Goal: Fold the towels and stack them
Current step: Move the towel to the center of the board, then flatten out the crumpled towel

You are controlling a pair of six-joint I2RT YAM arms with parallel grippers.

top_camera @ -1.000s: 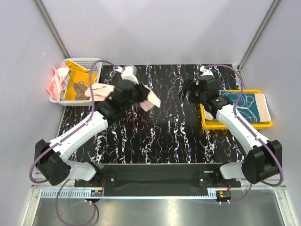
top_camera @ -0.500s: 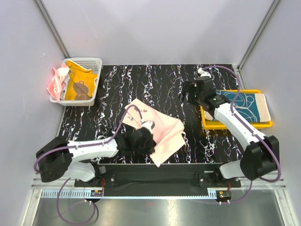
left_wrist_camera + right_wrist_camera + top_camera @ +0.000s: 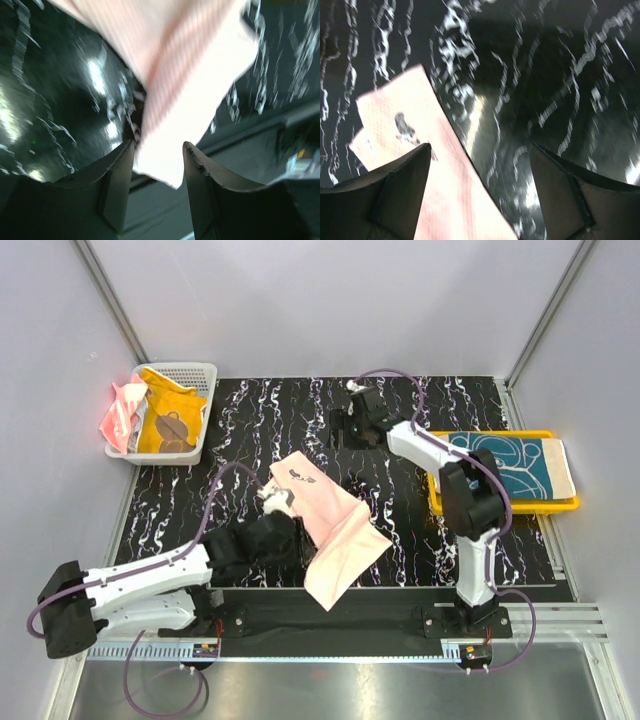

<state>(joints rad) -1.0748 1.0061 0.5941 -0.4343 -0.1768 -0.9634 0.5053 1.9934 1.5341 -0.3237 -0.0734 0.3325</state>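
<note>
I will fold the pale peach towel next: my left gripper will grab one corner and leave the edge's other corner for my right gripper.
A pale peach towel (image 3: 335, 530) lies spread on the black marbled table, one corner hanging toward the near edge. My left gripper (image 3: 290, 540) is low at its left edge. In the left wrist view that gripper (image 3: 157, 146) is open, with the towel (image 3: 185, 75) just beyond the tips. My right gripper (image 3: 345, 430) hovers open over the far middle of the table. The right wrist view shows this gripper (image 3: 480, 148) wide apart above the towel's far corner (image 3: 405, 125). A teal-and-cream towel (image 3: 515, 462) lies folded in the yellow tray (image 3: 450, 505).
A white mesh basket (image 3: 190, 373) at the far left holds an orange-yellow towel (image 3: 168, 425). A coral pink towel (image 3: 120, 412) hangs over its left side. Grey walls enclose the table on three sides.
The left gripper opened and let go of the peach towel, which now lies spread on the table. The right arm swung left from the tray to the far middle.
</note>
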